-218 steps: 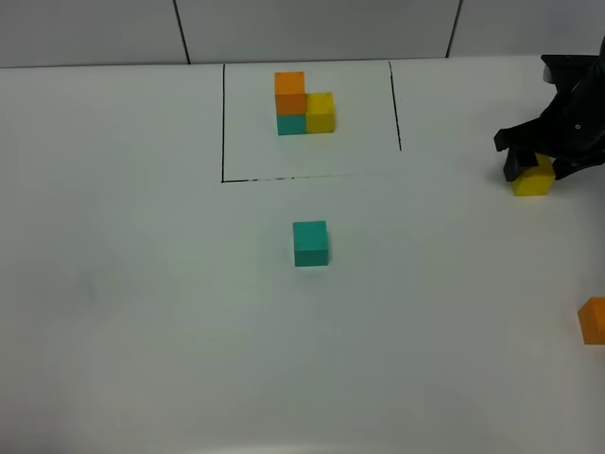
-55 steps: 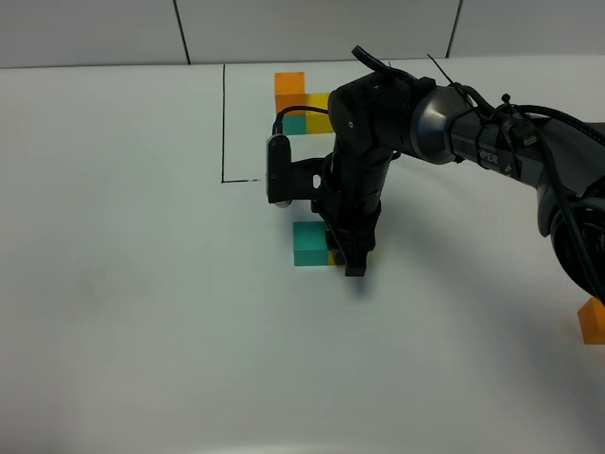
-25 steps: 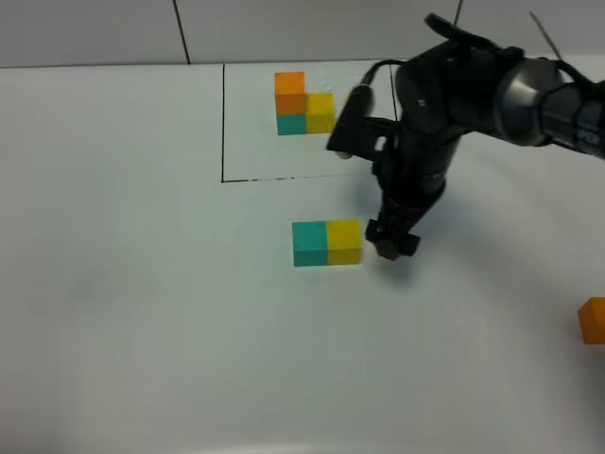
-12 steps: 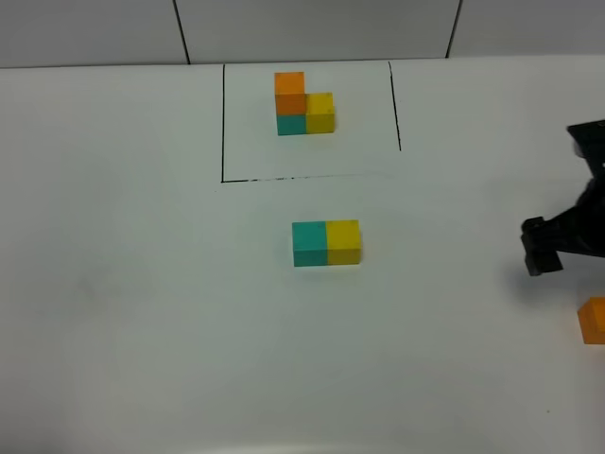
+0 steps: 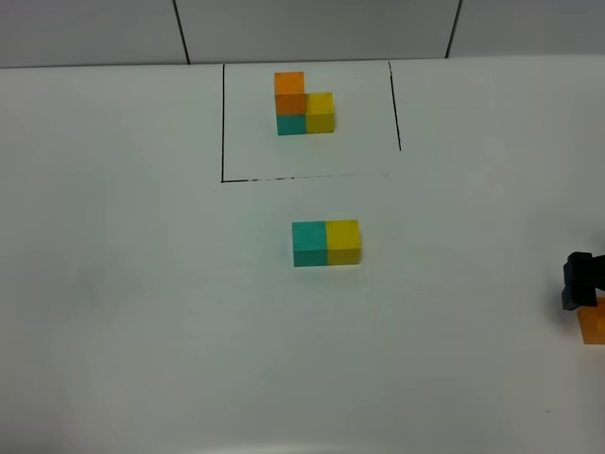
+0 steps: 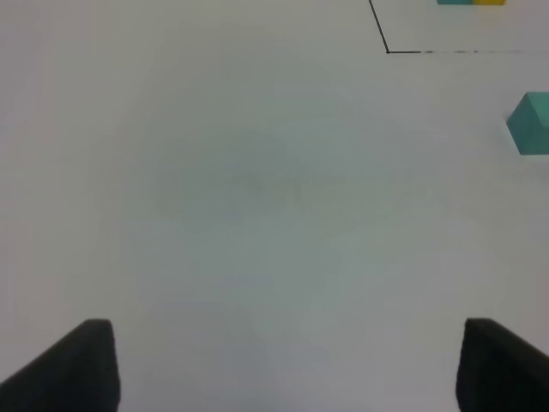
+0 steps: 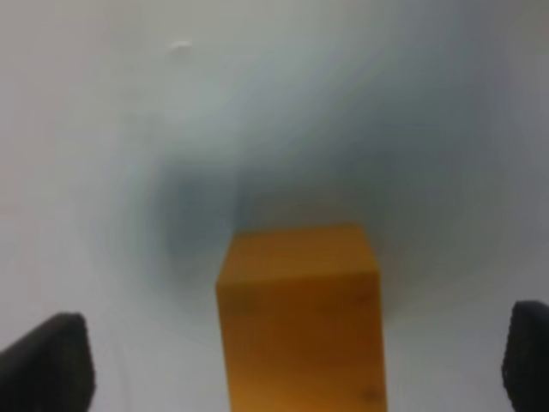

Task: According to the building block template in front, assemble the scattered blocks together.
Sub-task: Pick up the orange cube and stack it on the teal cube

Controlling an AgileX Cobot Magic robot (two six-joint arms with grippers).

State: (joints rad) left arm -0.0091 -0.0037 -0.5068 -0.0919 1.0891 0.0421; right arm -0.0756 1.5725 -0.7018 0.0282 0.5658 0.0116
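My right gripper needs to go lower before it closes on the orange cube (image 7: pixel 300 318), because its fingers end by the cube's top (image 7: pixel 300 254), above the cube's sides.
The building block template (image 5: pixel 302 106) stands inside the black outline at the far middle: orange on teal, with yellow alongside. Of the scattered blocks, the teal cube (image 5: pixel 309 243) and the yellow cube (image 5: pixel 343 241) sit touching side by side at the table's centre. The orange cube (image 5: pixel 594 324) lies at the right edge. My right gripper (image 5: pixel 579 281) hangs just over it. In the right wrist view the orange cube (image 7: pixel 300 318) sits between the wide-apart fingers of that open gripper (image 7: pixel 287 360), touching neither. My left gripper (image 6: pixel 292 369) is open over bare table, with the teal cube (image 6: pixel 532 123) far off.
A black outline (image 5: pixel 223 123) frames the template's area on the white table (image 5: pixel 142 312). Its corner (image 6: pixel 388 51) shows in the left wrist view. Dark seams run across the back wall.
My right arm set the yellow cube against the teal one, let go, and swung right and nearer, over to the orange cube. The left gripper has not moved.
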